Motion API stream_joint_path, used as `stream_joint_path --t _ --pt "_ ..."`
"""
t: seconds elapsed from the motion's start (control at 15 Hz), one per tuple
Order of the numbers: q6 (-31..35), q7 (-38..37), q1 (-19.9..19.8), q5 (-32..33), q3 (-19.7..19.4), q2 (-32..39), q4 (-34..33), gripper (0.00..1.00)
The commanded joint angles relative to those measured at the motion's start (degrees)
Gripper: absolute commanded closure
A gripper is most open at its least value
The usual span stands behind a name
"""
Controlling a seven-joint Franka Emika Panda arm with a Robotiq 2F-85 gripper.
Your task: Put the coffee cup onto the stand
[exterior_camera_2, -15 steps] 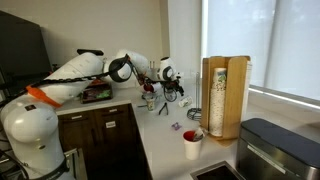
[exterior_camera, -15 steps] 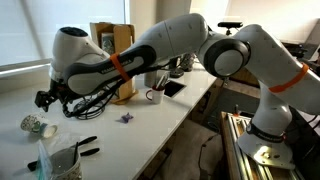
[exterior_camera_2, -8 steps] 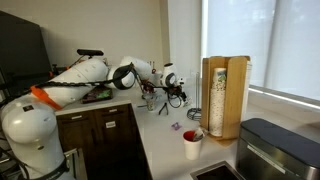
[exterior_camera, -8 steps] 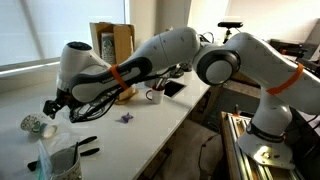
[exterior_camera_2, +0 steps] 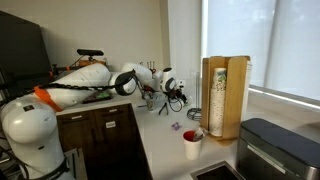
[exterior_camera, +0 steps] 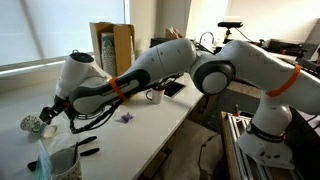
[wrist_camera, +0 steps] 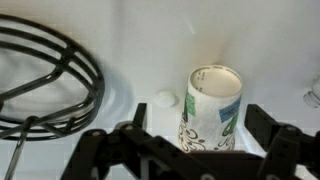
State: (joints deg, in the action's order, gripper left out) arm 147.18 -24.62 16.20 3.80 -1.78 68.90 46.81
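Note:
The coffee cup (wrist_camera: 212,108) is still beyond my fingers, which stop short of it in an exterior view. My gripper isn't ready to close on the cup yet and should move about 3 cm down and about 3 cm to the left first.
The coffee cup (wrist_camera: 212,108), whitish with dark swirls and small green and blue marks, lies on the white counter with its open mouth facing away. My gripper (wrist_camera: 198,118) is open, with both fingers still short of the cup and neither touching it. In an exterior view the gripper (exterior_camera: 49,117) is low over the counter beside the cup (exterior_camera: 32,124). The black wire stand's round coiled base (wrist_camera: 45,80) lies to the left of the cup in the wrist view. In an exterior view the gripper (exterior_camera_2: 177,95) is seen far off and the cup is partly hidden.
A tall wooden box (exterior_camera: 112,46) stands at the back, also seen in an exterior view (exterior_camera_2: 224,96). A white mug (exterior_camera: 155,96), a glass jar (exterior_camera: 62,161) and a small white cap (wrist_camera: 165,99) sit on the counter.
The arm has lowered and moved forward, bringing the open gripper down toward the lying cup. The cup has not moved.

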Motion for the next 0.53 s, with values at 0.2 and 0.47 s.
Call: stream_joint_path --t 0.2,0.47 --pt "6.68 3.85 1.29 0.63 -1.7 10.21 -11.82 0.0" --pt "7.11 3.77 2.96 1.27 -3.79 13.03 -16.28 0.0"
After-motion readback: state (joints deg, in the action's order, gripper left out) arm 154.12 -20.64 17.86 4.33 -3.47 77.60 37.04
